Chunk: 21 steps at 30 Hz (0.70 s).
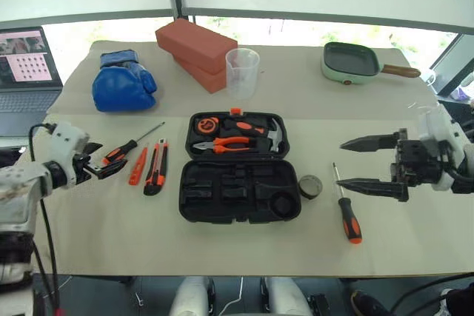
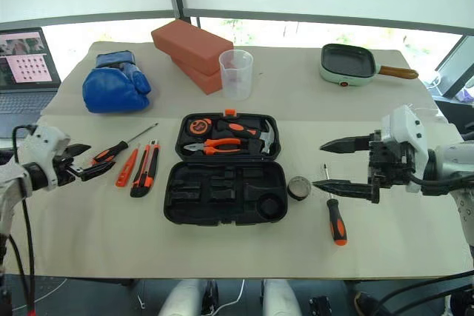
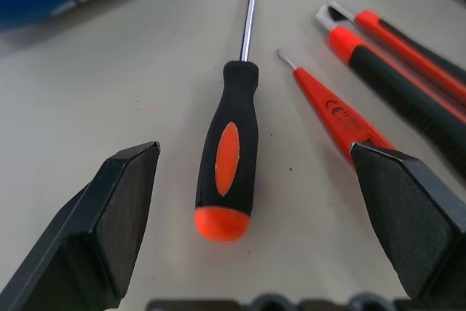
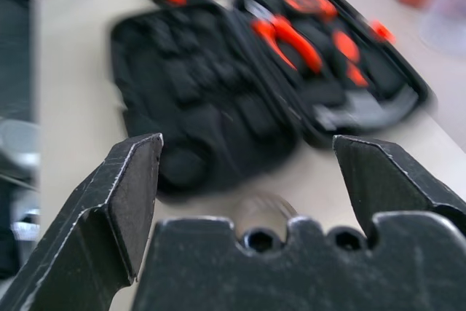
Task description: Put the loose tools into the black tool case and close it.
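The bare tabletop can be seen between my fingers and the screwdriver's black handle [image 1: 118, 152], so my left gripper isn't ready to close yet and should first move about 3 cm farther over the handle and about 1 cm down.
The black tool case [image 1: 222, 212] lies open in the middle of the table; its near half holds empty slots, its far half pliers and a hammer. Left of it lie a screwdriver [image 1: 126, 147], a small orange tool [image 1: 138, 166] and a utility knife [image 1: 155, 167]. My left gripper [image 1: 104, 159] is open, just short of that screwdriver's handle [image 3: 227, 158], which lies between its fingers' line. Right of the case sit a dark tape roll [image 1: 309, 186] and a second screwdriver [image 1: 345, 209]. My right gripper [image 1: 342, 164] hangs open above them, pointing at the case [image 4: 218, 85], holding nothing.
At the back of the table are a blue boxing glove [image 1: 122, 81], stacked red bricks [image 1: 194, 51], a clear measuring cup [image 1: 242, 72] and a green pan [image 1: 352, 62]. A laptop [image 1: 26, 64] stands at the far left.
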Available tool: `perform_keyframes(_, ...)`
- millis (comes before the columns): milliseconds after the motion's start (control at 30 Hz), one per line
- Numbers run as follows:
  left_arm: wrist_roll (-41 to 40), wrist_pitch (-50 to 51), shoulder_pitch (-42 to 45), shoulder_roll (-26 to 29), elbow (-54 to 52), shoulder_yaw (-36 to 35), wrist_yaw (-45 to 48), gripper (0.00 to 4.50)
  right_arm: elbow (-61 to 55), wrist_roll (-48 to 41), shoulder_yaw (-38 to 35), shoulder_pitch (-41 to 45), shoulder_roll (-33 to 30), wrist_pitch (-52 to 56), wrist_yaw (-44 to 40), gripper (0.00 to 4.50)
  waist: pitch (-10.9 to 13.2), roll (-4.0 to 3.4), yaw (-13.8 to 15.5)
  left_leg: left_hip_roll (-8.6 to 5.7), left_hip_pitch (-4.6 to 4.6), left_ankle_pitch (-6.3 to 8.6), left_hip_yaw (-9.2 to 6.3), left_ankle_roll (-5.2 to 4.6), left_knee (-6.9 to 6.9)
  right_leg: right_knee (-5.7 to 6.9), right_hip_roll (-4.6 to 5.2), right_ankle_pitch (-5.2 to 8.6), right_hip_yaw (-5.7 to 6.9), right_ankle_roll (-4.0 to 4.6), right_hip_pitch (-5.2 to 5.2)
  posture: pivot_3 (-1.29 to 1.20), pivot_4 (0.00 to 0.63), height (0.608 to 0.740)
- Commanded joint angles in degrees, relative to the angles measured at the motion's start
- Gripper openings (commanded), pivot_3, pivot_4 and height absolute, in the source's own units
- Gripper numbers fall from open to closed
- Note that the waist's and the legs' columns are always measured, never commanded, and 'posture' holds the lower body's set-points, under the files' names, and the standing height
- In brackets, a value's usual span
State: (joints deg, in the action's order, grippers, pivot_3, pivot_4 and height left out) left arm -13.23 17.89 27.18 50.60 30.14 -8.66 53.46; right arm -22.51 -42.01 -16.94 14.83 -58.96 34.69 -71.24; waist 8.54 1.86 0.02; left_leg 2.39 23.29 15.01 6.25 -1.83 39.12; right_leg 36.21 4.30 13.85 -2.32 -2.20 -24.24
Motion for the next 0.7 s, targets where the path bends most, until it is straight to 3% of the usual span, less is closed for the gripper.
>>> perform_keyframes(33,4.3,-4.9,9.2,-0.3,11.4,3.4,2.0,4.5,-7.7,-4.6,-2.5,0.0,0.3,2.6,4.1,4.34,0.0,0.2,0.3,0.0,0.02,0.0,0.0,0.0,0.03,-0.01,0.0,-0.01,0.02,-0.01,0.0,0.0,0.15,0.738)
perform_keyframes(200,7.5,-8.3,15.7,-1.6,21.8,6.4,4.6,4.5,-12.5,-9.0,-4.5,-2.9,-0.5,5.6,6.3,4.34,-0.1,0.3,0.6,-0.08,0.09,0.05,0.04,-0.08,0.07,-0.09,0.06,-0.06,0.03,-0.12,0.02,0.0,0.15,0.738)
perform_keyframes(233,8.1,-8.8,16.4,-1.9,23.3,6.7,4.6,3.98,-13.1,-9.5,-4.9,-3.3,-0.5,5.8,7.0,4.5,0.0,0.31,0.6,-0.08,0.12,0.05,0.04,-0.09,0.08,-0.09,0.07,-0.07,0.02,-0.13,0.01,0.0,0.15,0.738)
perform_keyframes(267,8.6,-9.6,16.9,-2.1,24.4,7.1,4.7,3.79,-13.6,-9.9,-5.3,-3.6,-0.5,6.0,7.5,4.5,0.0,0.33,0.6,-0.08,0.15,0.06,0.03,-0.1,0.12,-0.09,0.07,-0.07,0.02,-0.14,0.0,0.0,0.15,0.738)
perform_keyframes(500,10.8,-13.3,18.6,-2.5,29.3,7.9,4.6,1.24,-13.7,-10.3,-5.9,-3.9,-1.1,5.9,8.7,4.5,0.0,0.36,0.6,-0.02,0.19,0.06,-0.03,-0.12,0.37,0.0,0.05,-0.08,0.05,-0.15,0.03,0.0,0.15,0.738)
perform_keyframes(567,10.4,-13.8,18.9,-2.2,29.7,7.1,4.7,0.88,-13.2,-9.9,-5.7,-3.6,-1.2,5.5,8.8,4.5,0.0,0.36,0.6,0.02,0.19,0.07,-0.03,-0.13,0.46,0.06,0.02,-0.08,0.06,-0.15,0.04,0.0,0.15,0.738)
perform_keyframes(700,4.2,-10.2,20.6,-0.9,24.3,1.9,9.4,0.9,-12.2,-9.0,-5.6,-3.8,-1.2,5.1,9.1,4.5,0.0,0.39,0.5,0.1,0.27,0.09,-0.04,-0.15,0.62,0.17,0.0,-0.08,0.07,-0.15,0.0,0.0,0.15,0.738)
